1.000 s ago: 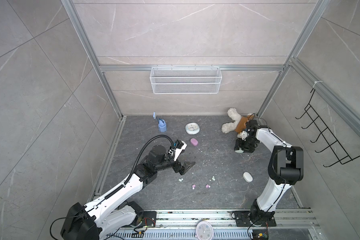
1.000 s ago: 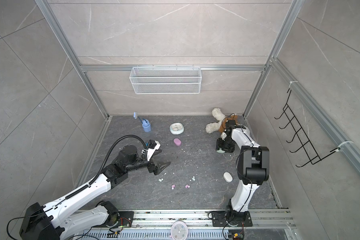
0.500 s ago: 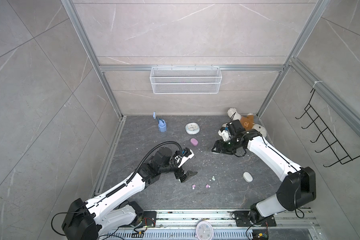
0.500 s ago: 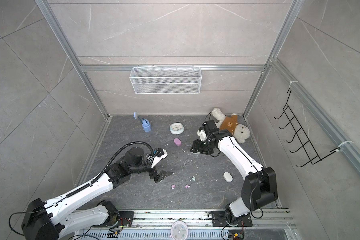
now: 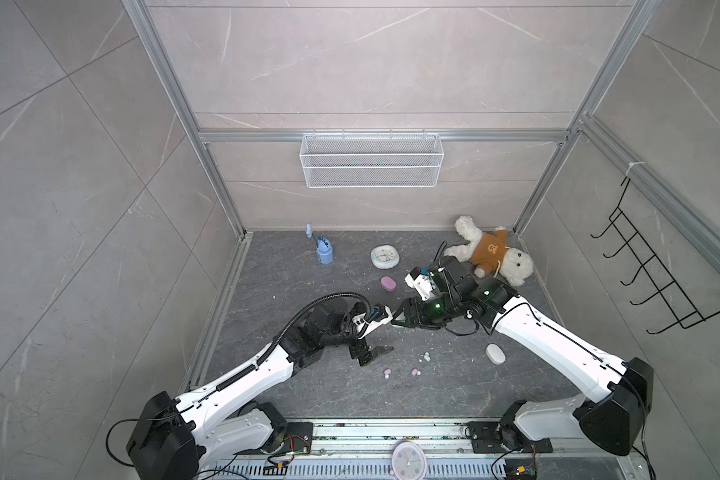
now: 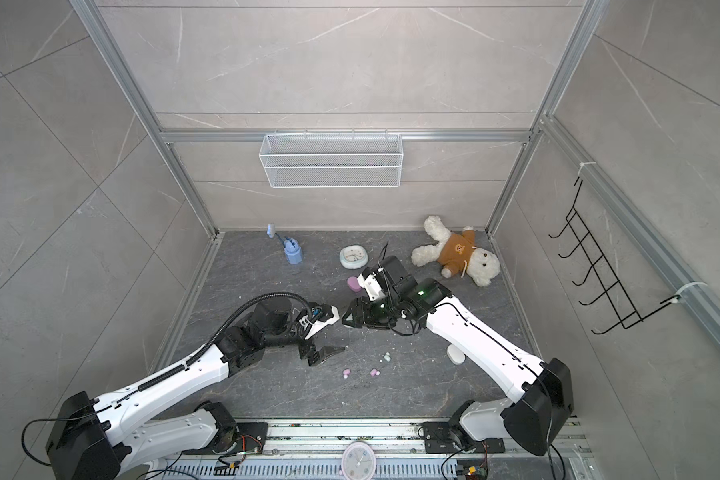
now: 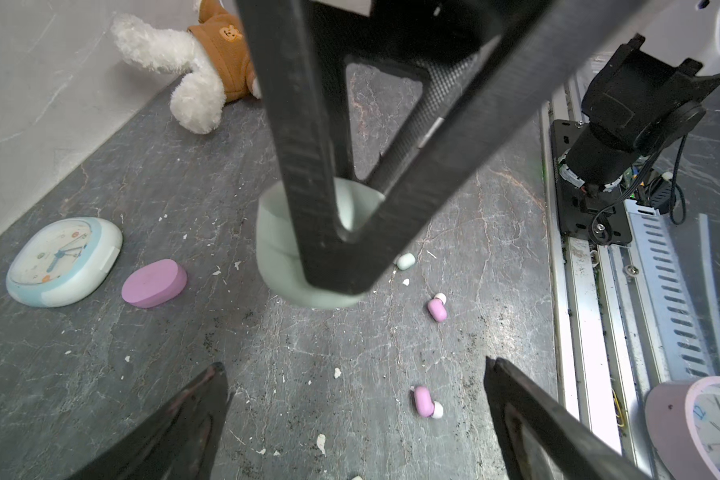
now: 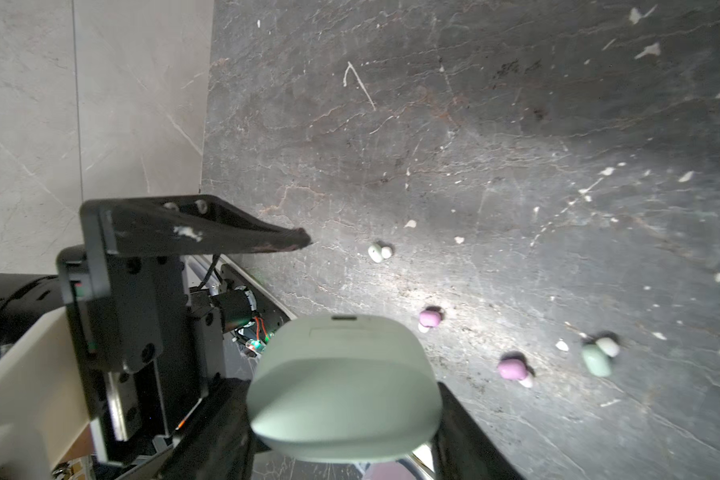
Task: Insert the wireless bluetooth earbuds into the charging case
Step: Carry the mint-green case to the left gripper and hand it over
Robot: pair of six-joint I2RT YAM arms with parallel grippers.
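Observation:
The left gripper will grab the mint green charging case (image 8: 341, 386) by its base next. The lid can then open so the earbuds can go in.
My right gripper (image 5: 398, 319) (image 8: 341, 415) is shut on a mint green charging case (image 8: 341, 386) (image 7: 283, 249) and holds it above the middle of the floor; the lid looks closed. My left gripper (image 5: 373, 353) (image 7: 354, 365) stands open just in front of it, nothing between its fingers. Earbuds lie on the floor nearby: two pink earbuds (image 5: 387, 372) (image 5: 415, 372) and a mint earbud (image 5: 426, 356). In the left wrist view one pink earbud (image 7: 425, 401) lies under the open jaws. The right wrist view shows another mint earbud (image 8: 379, 252).
A pink case (image 5: 388, 283) and a white case (image 5: 495, 354) lie on the floor. At the back are a teddy bear (image 5: 487, 251), a small clock (image 5: 385, 256) and a blue bottle (image 5: 324, 251). A wire basket (image 5: 371, 160) hangs on the back wall. White crumbs are scattered about.
My right arm has swung from the teddy bear at the back right to the middle, carrying the mint case. My left gripper has drifted a little toward the front.

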